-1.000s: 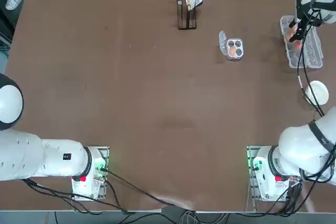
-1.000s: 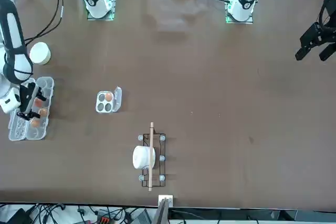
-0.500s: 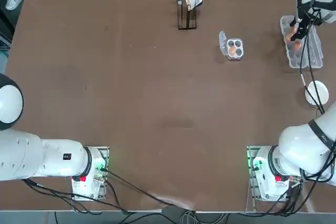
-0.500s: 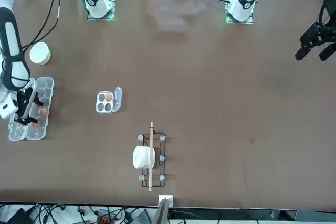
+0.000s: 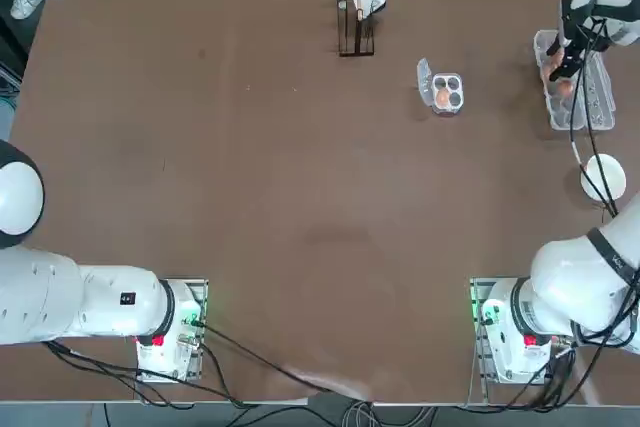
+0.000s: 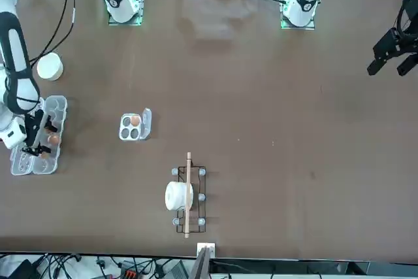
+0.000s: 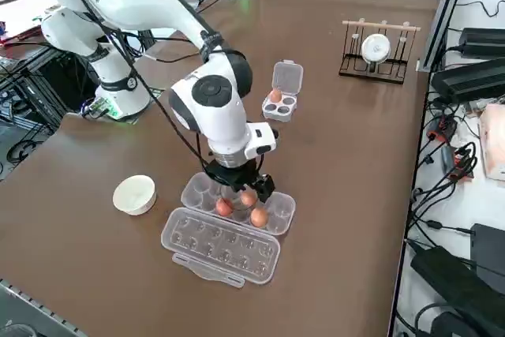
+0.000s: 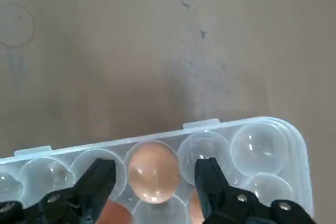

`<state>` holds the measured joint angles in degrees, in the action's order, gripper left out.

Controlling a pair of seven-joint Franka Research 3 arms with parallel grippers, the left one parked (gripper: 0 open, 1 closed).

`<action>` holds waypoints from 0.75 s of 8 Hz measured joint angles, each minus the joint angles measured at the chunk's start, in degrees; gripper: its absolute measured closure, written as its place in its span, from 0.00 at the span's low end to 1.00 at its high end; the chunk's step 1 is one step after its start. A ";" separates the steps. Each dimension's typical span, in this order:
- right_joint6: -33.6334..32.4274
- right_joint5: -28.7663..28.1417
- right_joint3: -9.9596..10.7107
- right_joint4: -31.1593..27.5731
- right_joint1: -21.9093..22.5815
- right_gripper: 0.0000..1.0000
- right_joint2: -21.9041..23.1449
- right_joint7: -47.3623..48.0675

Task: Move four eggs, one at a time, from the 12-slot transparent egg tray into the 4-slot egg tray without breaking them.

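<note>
The robot's right gripper will next hold the egg by the sides of its exposed top (image 8: 154, 169), because the lower half of the egg sits down in its tray cup.
The 12-slot transparent egg tray (image 7: 237, 203) lies at the table's right edge with its lid (image 7: 221, 246) folded open. Three brown eggs sit in its cups (image 7: 224, 207) (image 7: 248, 198) (image 7: 259, 217). My right gripper (image 7: 241, 183) hangs low over the tray (image 5: 590, 97), open. In the right wrist view its fingers (image 8: 100, 177) stand on either side of one egg (image 8: 152, 174), with slim gaps showing. The 4-slot egg tray (image 5: 447, 92) sits mid-table with one egg (image 5: 442, 96) in a cup, also seen from the front (image 6: 135, 121).
A round white bowl (image 5: 603, 177) stands on the near side of the long tray, by the right arm. A dark wire rack holding a white roll (image 5: 357, 7) is at the far edge. Bare brown table lies between the two trays.
The right gripper has shifted slightly over the long tray and its fingers have drawn a little closer together. The eggs have not moved.
</note>
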<state>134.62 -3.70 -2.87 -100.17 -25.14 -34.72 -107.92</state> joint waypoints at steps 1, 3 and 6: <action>-0.25 0.00 0.00 0.00 -0.02 0.07 -0.32 -0.20; -0.30 0.00 0.00 0.00 -0.13 0.09 -0.61 -0.35; -0.33 0.01 0.00 0.02 -0.25 0.12 -0.76 -0.40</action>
<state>134.29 -3.68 -2.87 -100.15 -25.39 -35.48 -108.33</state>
